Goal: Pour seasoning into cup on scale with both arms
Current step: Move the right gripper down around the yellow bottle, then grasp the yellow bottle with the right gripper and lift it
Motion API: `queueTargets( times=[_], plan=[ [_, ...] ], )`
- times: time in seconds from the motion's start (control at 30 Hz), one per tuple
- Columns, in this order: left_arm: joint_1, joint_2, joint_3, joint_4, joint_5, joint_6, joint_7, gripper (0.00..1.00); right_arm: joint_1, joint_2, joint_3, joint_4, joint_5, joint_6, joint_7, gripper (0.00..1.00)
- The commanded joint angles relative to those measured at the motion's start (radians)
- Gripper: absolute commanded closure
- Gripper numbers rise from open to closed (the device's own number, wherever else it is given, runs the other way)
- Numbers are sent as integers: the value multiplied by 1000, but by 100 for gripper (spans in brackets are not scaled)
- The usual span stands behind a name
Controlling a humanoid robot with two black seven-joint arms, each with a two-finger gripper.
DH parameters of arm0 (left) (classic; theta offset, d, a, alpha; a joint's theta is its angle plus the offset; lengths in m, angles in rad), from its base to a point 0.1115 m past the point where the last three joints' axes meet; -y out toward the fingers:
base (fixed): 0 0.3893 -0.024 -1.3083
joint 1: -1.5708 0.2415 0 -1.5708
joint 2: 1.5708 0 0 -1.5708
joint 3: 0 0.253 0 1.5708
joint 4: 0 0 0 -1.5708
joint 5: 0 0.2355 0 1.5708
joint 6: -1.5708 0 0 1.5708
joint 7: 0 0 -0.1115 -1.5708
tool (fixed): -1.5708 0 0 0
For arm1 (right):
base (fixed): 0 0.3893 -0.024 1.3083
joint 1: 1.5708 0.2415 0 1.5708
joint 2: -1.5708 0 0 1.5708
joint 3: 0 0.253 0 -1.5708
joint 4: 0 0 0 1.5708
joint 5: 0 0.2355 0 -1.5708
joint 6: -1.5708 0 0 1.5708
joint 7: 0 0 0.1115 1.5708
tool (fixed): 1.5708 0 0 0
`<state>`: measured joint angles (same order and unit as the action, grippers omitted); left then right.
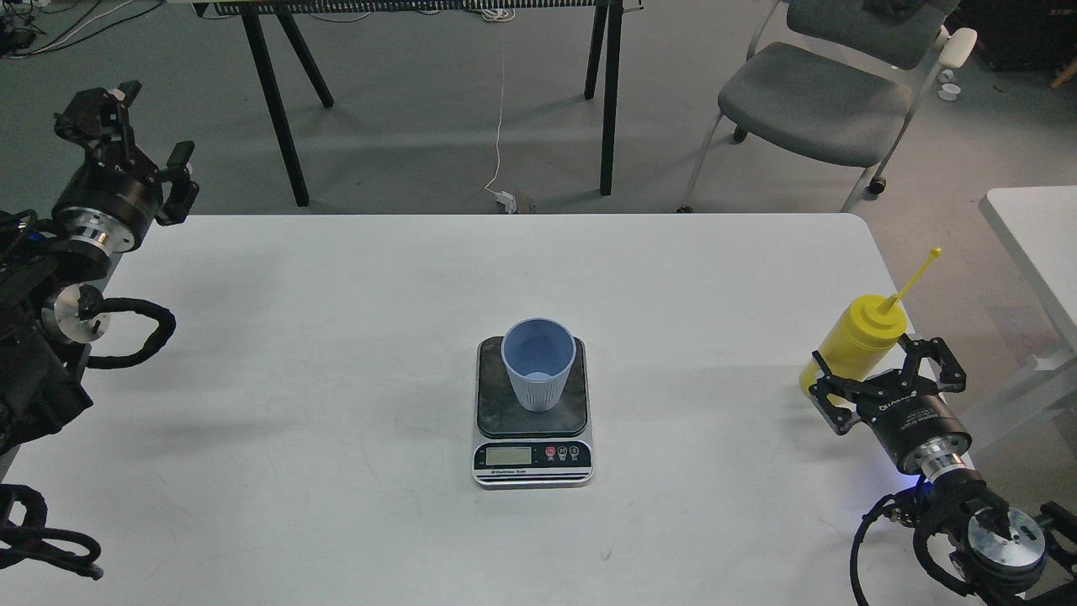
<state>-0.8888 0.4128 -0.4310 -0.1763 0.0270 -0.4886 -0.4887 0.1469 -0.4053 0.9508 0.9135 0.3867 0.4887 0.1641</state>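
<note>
Next, my right gripper grabs the bottle by its body (pixel 846 348), leaving the yellow bottle's nozzle (pixel 888 304) free to pour into the cup.
The light-blue ribbed cup (pixel 538 364) stands upright on the dark plate of the scale (pixel 532 412) at the middle of the white table. The yellow seasoning bottle (pixel 858 337) stands upright near the table's right edge, its thin cap stick pointing up and right. My right gripper (pixel 883 370) is open, its fingers spread on either side of the bottle's lower body, which they partly hide. My left gripper (pixel 135 139) is open and empty, raised at the far left beyond the table's back corner.
The white table (pixel 336 337) carries only the scale, cup and bottle. A grey chair (pixel 824 93) and black table legs (pixel 278 101) stand behind it. A second white table (pixel 1035 236) lies to the right.
</note>
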Motion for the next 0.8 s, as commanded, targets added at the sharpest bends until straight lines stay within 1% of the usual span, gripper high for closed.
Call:
queueTargets(
  times=[0.0, 0.07, 0.13, 0.23, 0.33, 0.47, 0.7, 0.77],
  plan=[
    [-1, 1, 1, 0, 1, 0, 0, 13, 13, 16, 0, -22, -64, 0, 92, 17],
    [1, 1, 1, 1, 1, 0, 0, 13, 19, 17, 2, -34, -83, 0, 126, 23],
    [2, 0, 1, 3, 1, 0, 0, 13, 26, 26, 3, -61, -98, 0, 176, 30],
    [4, 1, 1, 3, 1, 0, 0, 13, 26, 29, 5, -70, -152, 0, 224, 32],
    [4, 1, 0, 3, 1, 0, 0, 13, 26, 29, 5, -73, -166, 0, 233, 33],
    [2, 1, 0, 3, 1, 0, 0, 13, 26, 31, 5, -70, -180, 0, 233, 33],
    [5, 0, 0, 3, 1, 0, 0, 13, 36, 31, 5, -70, -216, 0, 235, 42],
    [5, 1, 0, 3, 1, 0, 0, 13, 40, 26, 3, -64, -253, 0, 247, 45]
  ],
)
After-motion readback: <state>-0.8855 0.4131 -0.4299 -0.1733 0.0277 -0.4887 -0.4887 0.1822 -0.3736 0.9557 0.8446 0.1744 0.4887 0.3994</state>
